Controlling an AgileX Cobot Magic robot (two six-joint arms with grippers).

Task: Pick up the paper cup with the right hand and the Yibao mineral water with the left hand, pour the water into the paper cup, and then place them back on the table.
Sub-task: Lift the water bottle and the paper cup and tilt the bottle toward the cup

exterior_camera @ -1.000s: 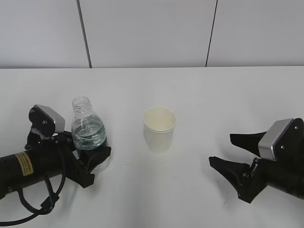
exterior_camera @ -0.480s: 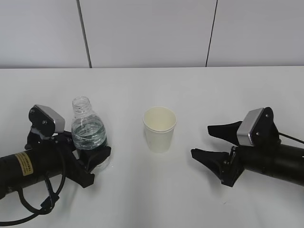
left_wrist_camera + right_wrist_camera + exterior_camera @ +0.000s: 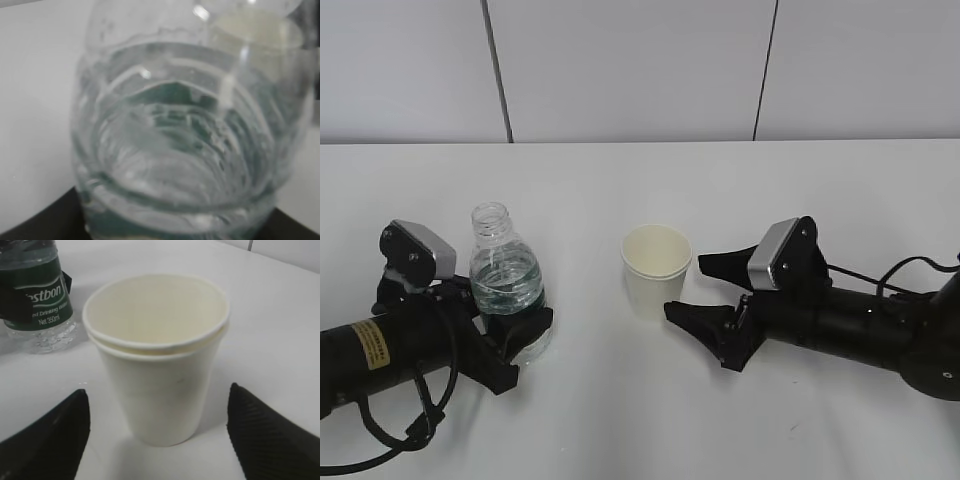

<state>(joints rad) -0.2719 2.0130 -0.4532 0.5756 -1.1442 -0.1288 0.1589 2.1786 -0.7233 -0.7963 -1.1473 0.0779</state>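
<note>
The paper cup has a wide rim that is almost as broad as my open fingers. My right gripper will grab the cup's narrower lower side [image 3: 653, 297] next.
The paper cup [image 3: 657, 270] stands upright and empty in the middle of the white table [image 3: 620, 420]. In the right wrist view the cup [image 3: 157, 365] shows a double rim. My right gripper [image 3: 687, 287] is open just to the cup's right, its fingers [image 3: 55, 435] wide on either side and not touching it. The Yibao mineral water [image 3: 505, 275], capless and part full, stands at the left. My left gripper [image 3: 510, 322] is shut on its lower, green-labelled half. The bottle [image 3: 190, 140] fills the left wrist view and also shows in the right wrist view [image 3: 40, 295].
A pale panelled wall [image 3: 620, 70] with dark seams rises behind the table's far edge. A black cable [image 3: 380, 435] loops by the left arm at the front left. The right arm [image 3: 860, 325] lies low over the table's right side.
My right gripper has moved left across the table, still open, from the right edge to just beside the cup. The left gripper and the bottle have stayed in place.
</note>
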